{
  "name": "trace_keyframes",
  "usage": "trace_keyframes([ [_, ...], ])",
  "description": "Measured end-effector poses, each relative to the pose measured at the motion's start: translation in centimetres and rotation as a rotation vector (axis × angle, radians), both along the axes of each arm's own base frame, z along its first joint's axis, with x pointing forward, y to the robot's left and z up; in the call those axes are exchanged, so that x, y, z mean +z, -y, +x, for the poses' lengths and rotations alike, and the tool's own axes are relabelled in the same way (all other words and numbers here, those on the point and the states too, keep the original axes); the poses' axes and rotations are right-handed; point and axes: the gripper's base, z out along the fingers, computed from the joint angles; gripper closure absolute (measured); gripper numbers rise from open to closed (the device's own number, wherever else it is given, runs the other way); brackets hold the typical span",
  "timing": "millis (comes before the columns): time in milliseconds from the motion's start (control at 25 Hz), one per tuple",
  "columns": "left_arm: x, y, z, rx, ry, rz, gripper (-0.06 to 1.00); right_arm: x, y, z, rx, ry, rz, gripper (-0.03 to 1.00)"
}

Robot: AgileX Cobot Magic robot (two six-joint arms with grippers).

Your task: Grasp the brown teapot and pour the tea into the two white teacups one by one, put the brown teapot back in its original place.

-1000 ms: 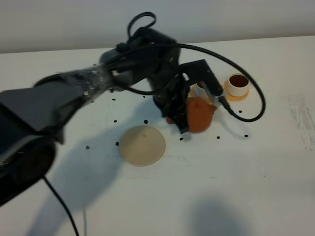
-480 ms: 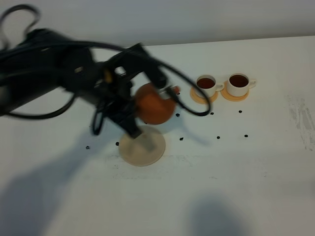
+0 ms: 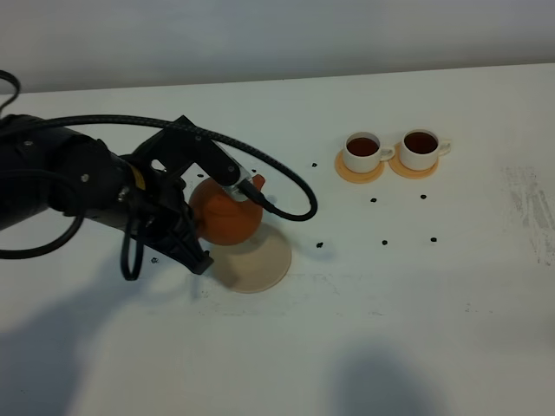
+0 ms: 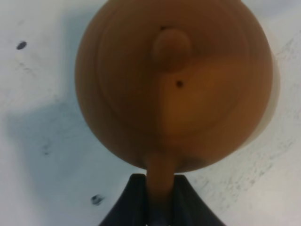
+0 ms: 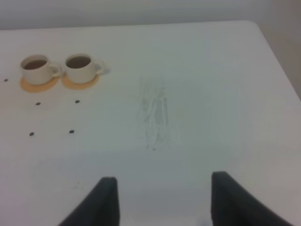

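Note:
I need to keep holding the teapot with my left gripper until the teapot is lower, because the brown teapot is still in the air above the pale tan disc.
The brown teapot (image 3: pixel 227 212) hangs upright over the far-left edge of the pale tan disc (image 3: pixel 258 263); I cannot tell whether it touches the disc. My left gripper (image 3: pixel 198 227) is shut on the teapot's handle. The left wrist view looks down on the teapot's lid (image 4: pixel 171 47), with the handle clamped in the left gripper (image 4: pixel 159 190). The two white teacups (image 3: pixel 362 151) (image 3: pixel 421 148) stand on orange coasters at the back right, both filled with dark tea. They also show in the right wrist view (image 5: pixel 37 68) (image 5: pixel 80 66). My right gripper (image 5: pixel 164 202) is open and empty, far from the cups.
Small dark specks (image 3: pixel 381 242) dot the white table between the disc and the cups. A scuffed grey patch (image 3: pixel 529 208) marks the table at the right. The left arm's black cable (image 3: pixel 286 186) loops over the teapot.
The left arm has carried the teapot from beside the cups leftward to the tan disc's left edge. The cups now stand uncovered.

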Motion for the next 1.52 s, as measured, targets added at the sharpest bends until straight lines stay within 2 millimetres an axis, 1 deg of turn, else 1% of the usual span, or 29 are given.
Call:
trace_keyframes([
  [200,-2.1,0.5,0.2,0.012,-0.071,0.008,0.83,0.0,0.0,0.0,0.000,0.000,0.000,0.54],
  [520,-2.9,0.8,0.0,0.010,-0.107,0.015,0.83,0.0,0.0,0.0,0.000,0.000,0.000,0.54],
  [760,-5.0,0.9,0.3,0.012,-0.170,0.046,0.83,0.0,0.0,0.0,0.000,0.000,0.000,0.54],
  [1160,-5.3,1.0,0.4,0.074,-0.181,0.019,0.82,0.0,0.0,0.0,0.000,0.000,0.000,0.54],
  [1240,-5.3,1.0,0.4,0.076,-0.181,0.017,0.77,0.0,0.0,0.0,0.000,0.000,0.000,0.54],
  [1320,-5.3,1.0,0.4,0.078,-0.181,0.017,0.67,0.0,0.0,0.0,0.000,0.000,0.000,0.54],
  [1360,-5.3,1.0,0.4,0.078,-0.181,0.017,0.61,0.0,0.0,0.0,0.000,0.000,0.000,0.54],
  [1480,-4.7,1.0,0.3,0.077,-0.168,0.011,0.43,0.0,0.0,0.0,0.000,0.000,0.000,0.54],
  [1520,-4.3,0.9,0.3,0.075,-0.160,0.009,0.40,0.0,0.0,0.0,0.000,0.000,0.000,0.54],
])
